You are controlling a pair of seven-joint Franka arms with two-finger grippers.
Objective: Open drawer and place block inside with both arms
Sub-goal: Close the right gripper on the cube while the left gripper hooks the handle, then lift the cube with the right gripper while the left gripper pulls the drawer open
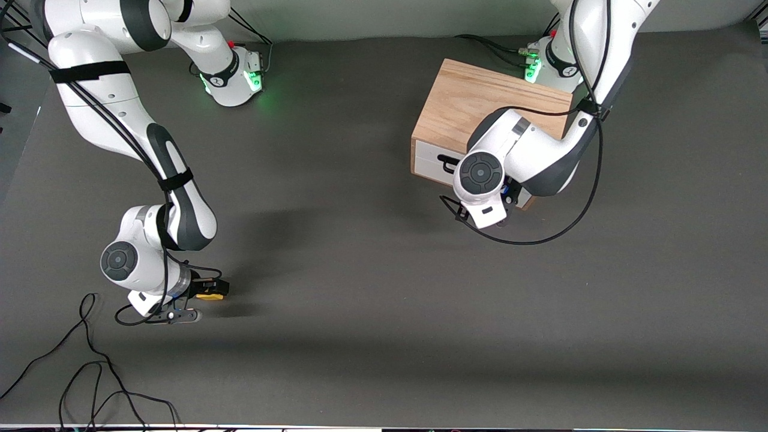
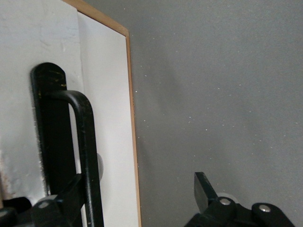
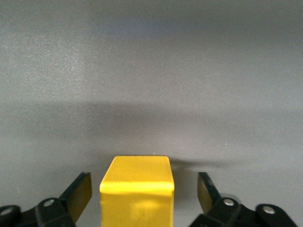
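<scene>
My right gripper grabs the yellow block by its two opposite sides next, to place it inside the drawer.
The yellow block rests on the grey table toward the right arm's end. My right gripper is low around it. In the right wrist view the block sits between the open fingers with a gap on each side. The light-wood box stands toward the left arm's end, its white drawer front shut. My left gripper is at the drawer front, mostly hidden under its wrist. In the left wrist view it is open, with the black bar handle just inside one finger.
Loose black cables lie on the table near the front edge at the right arm's end. A cable loop hangs from the left arm in front of the box. Green-lit bases stand along the back.
</scene>
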